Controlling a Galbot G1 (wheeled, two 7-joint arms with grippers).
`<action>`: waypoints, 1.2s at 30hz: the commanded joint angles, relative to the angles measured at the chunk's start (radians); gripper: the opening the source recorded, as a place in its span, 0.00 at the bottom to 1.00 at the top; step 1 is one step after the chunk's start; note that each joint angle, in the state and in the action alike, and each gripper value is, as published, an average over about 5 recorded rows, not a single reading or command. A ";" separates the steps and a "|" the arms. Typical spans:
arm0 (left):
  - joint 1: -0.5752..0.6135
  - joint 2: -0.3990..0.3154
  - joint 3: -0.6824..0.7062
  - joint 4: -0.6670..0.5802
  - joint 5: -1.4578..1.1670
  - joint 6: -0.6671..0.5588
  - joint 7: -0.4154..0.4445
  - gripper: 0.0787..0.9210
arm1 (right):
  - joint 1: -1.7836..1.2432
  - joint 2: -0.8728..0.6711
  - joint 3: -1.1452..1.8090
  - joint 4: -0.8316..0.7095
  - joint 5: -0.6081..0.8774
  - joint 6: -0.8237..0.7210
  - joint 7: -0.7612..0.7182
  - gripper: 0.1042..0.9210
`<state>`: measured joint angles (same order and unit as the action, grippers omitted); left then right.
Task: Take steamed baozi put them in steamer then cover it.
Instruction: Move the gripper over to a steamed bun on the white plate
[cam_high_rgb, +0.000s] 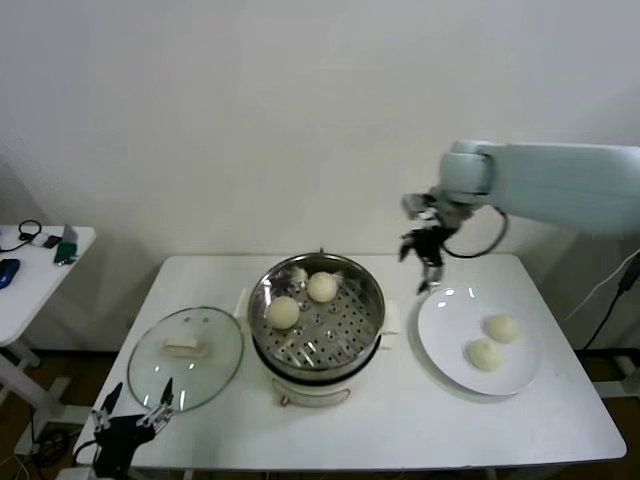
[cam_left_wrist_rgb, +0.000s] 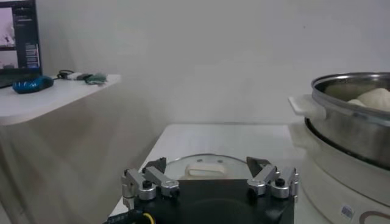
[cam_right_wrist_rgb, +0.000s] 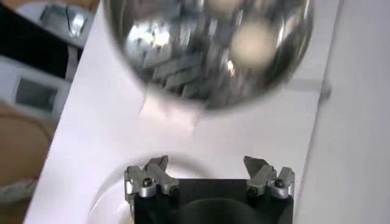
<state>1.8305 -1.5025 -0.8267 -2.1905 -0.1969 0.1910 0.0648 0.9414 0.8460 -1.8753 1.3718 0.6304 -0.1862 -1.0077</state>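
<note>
I need to grab the baozi nearest the centre of the plate by its rounded sides with my right gripper, to add another baozi to the steamer (cam_high_rgb: 316, 317).
The steel steamer (cam_high_rgb: 316, 317) stands mid-table on its cream base, with two baozi (cam_high_rgb: 322, 287) (cam_high_rgb: 284, 312) on the perforated tray. Two more baozi (cam_high_rgb: 502, 328) (cam_high_rgb: 485, 354) lie on the white plate (cam_high_rgb: 445, 340) to its right. The glass cover (cam_high_rgb: 186, 358) with a cream handle lies flat on the table left of the steamer. My right gripper (cam_high_rgb: 425, 262) is open and empty in the air, between the steamer and the plate's far edge; its wrist view shows the steamer (cam_right_wrist_rgb: 207, 42) blurred. My left gripper (cam_high_rgb: 134, 408) is open and empty at the table's front left corner, just short of the cover (cam_left_wrist_rgb: 207, 167).
A small white side table (cam_high_rgb: 40, 262) with a blue mouse (cam_high_rgb: 8, 270) and small items stands at the far left. The white wall is close behind the main table. The steamer's side handle (cam_left_wrist_rgb: 306, 106) juts out toward the cover.
</note>
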 joint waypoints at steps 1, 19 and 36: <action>0.006 -0.004 -0.002 -0.005 0.004 -0.001 0.001 0.88 | -0.146 -0.342 -0.020 0.073 -0.256 -0.032 0.069 0.88; 0.036 -0.022 -0.014 -0.005 0.007 -0.014 -0.004 0.88 | -0.607 -0.224 0.396 -0.160 -0.389 -0.069 0.151 0.88; 0.033 -0.022 -0.013 -0.003 0.011 -0.008 -0.005 0.88 | -0.646 -0.182 0.416 -0.186 -0.392 -0.074 0.142 0.79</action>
<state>1.8644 -1.5257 -0.8408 -2.1949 -0.1866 0.1810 0.0609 0.3438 0.6568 -1.4952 1.2107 0.2558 -0.2573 -0.8722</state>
